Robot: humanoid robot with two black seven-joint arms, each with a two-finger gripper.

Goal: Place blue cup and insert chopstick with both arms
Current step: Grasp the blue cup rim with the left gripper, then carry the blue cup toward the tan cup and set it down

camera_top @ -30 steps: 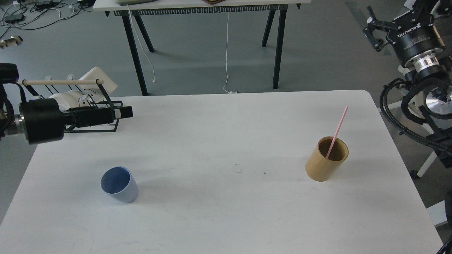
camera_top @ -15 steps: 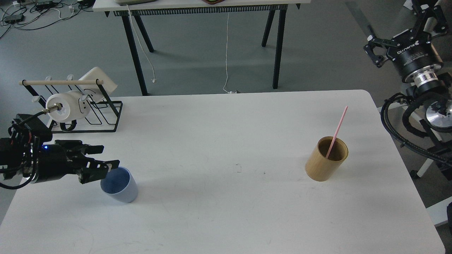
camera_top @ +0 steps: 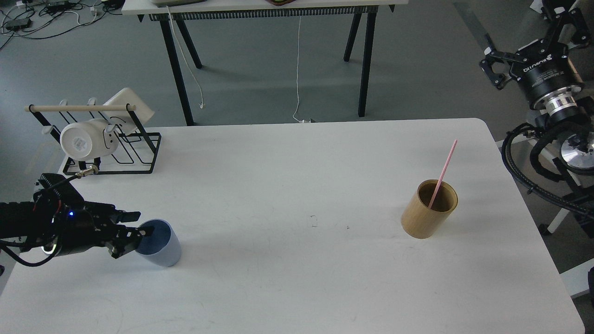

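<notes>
My left gripper grabs the blue cup by its rim point(camera_top: 165, 225) next, to place it for the chopstick point(camera_top: 444, 168).
The pale-blue cup point(camera_top: 162, 248) stands on the white table point(camera_top: 287, 278) at the near left, its darker inside facing me. My left gripper point(camera_top: 141, 226) is open, low over the table and right against the cup's left rim, with one fingertip point(camera_top: 149, 228) over the opening. The pink chopstick point(camera_top: 444, 168) leans inside the tan cylindrical holder point(camera_top: 427, 215) at the right. My right gripper point(camera_top: 522, 39) is open and empty, held high past the table's far right corner, well away from the chopstick.
A black wire rack point(camera_top: 116, 153) with a pale wooden rod and white mugs point(camera_top: 86, 139) stands at the far left of the table. A second table with black legs point(camera_top: 366, 55) stands behind. Cables hang by my right arm.
My left gripper has swung down from in front of the rack to the cup's left rim, then sunk lower against it. My right gripper has barely shifted. Cup and chopstick have not moved.
</notes>
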